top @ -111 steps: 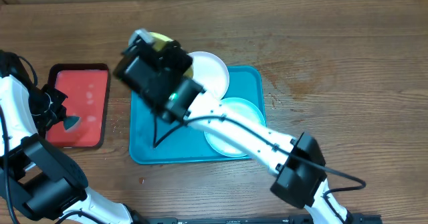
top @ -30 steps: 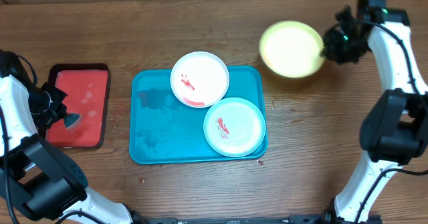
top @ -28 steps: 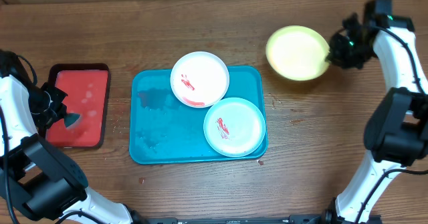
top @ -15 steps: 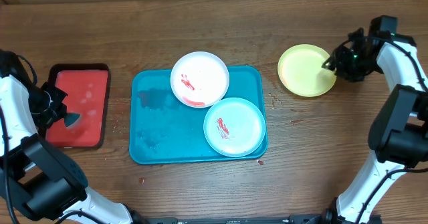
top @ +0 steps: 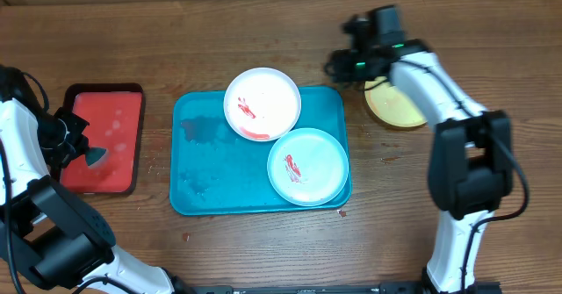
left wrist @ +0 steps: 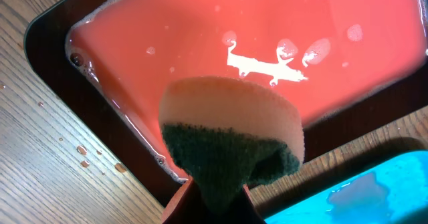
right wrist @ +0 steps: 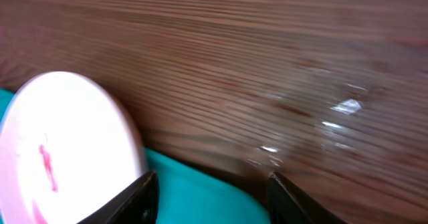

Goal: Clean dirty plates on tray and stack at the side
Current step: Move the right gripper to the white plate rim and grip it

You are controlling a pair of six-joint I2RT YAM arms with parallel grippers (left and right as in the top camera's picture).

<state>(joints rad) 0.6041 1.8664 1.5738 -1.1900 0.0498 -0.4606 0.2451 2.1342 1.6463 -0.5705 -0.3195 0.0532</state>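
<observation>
My right gripper pinches the white plate [top: 262, 103] by its rim on the side away from the sponge next, which leaves the plate's smeared side open to clean.
The teal tray [top: 211, 167] holds a white plate [top: 262, 103] with a red smear, overhanging the back rim, and a mint plate [top: 307, 166] with a red smear at the front right. A yellow-green plate [top: 402, 110] lies on the table to the right, partly under my right arm. My right gripper [top: 338, 66] hangs open and empty above the tray's back right corner. The right wrist view is blurred; its open gripper [right wrist: 214, 200] frames the tray [right wrist: 194, 190] and the white plate [right wrist: 60, 150]. My left gripper [left wrist: 212, 197] is shut on a dark sponge [left wrist: 231, 134].
A red dark-rimmed tray [top: 110, 110] with sudsy water [left wrist: 234, 43] sits at the left, the sponge [top: 90, 160] held over its near edge. Small drops and crumbs dot the wood [left wrist: 83, 154]. A wet patch shows on the table [right wrist: 334, 110] behind the teal tray.
My right gripper let go of the yellow-green plate on the table at the right and swung left to the tray's back right corner. The left arm has not moved.
</observation>
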